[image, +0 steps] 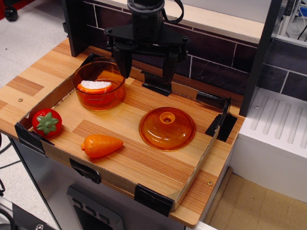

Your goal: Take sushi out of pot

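The robot's gripper will lift the sushi out of the orange pot (105, 100) next, so it will grab the sushi across its middle (95, 87).
The pot (98, 98) of transparent orange plastic stands at the back left of the wooden tray. The sushi (95, 86), orange with a bumpy white rice layer, lies inside it. My gripper (146, 72) hangs above the back of the tray, just right of the pot. Its two black fingers (123, 62) are spread wide apart and hold nothing. The left finger is close to the pot's right rim.
A flat domed orange lid with a knob (167, 127) lies right of centre. A toy carrot (101, 145) lies near the front. A red toy strawberry (46, 122) sits at the front left corner. A low cardboard rim (120, 184) edges the tray. A dark brick wall (216, 52) is behind.
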`<state>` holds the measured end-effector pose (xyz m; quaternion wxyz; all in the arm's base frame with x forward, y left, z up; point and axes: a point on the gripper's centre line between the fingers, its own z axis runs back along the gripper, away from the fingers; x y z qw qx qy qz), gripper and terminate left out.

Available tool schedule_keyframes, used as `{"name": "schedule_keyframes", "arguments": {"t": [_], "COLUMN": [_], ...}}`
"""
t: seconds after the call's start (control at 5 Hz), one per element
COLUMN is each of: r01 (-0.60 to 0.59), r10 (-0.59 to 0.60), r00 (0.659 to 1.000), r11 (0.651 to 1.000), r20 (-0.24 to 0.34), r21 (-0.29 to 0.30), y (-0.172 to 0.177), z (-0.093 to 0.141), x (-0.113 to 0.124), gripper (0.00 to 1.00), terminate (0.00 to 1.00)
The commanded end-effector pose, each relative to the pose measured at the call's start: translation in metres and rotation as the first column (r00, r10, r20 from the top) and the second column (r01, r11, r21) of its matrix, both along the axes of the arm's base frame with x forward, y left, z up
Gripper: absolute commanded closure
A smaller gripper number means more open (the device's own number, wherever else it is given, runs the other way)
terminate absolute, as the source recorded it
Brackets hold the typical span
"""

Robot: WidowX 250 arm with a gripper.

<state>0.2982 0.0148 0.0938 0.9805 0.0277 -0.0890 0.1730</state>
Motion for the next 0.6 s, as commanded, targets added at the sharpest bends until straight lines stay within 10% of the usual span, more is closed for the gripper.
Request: {"name": "schedule_keyframes", "arguments": {"t": [0.0, 0.2, 0.4], "r01": [0.000, 0.254, 0.486], "r10": [0.000, -0.247, -0.483], "r00": [1.000, 0.966, 0.872], "r11": [1.000, 0.961, 0.874], "r20": [0.000, -0.072, -0.082], "r21": [0.000, 0.113, 0.025], "y": [0.000, 0.000, 0.016], "z": [0.000, -0.004, 0.000], "x": [0.000, 0.014, 0.026], "gripper": [0.00, 0.00, 0.00], "terminate": [0.00, 0.00, 0.00]}}
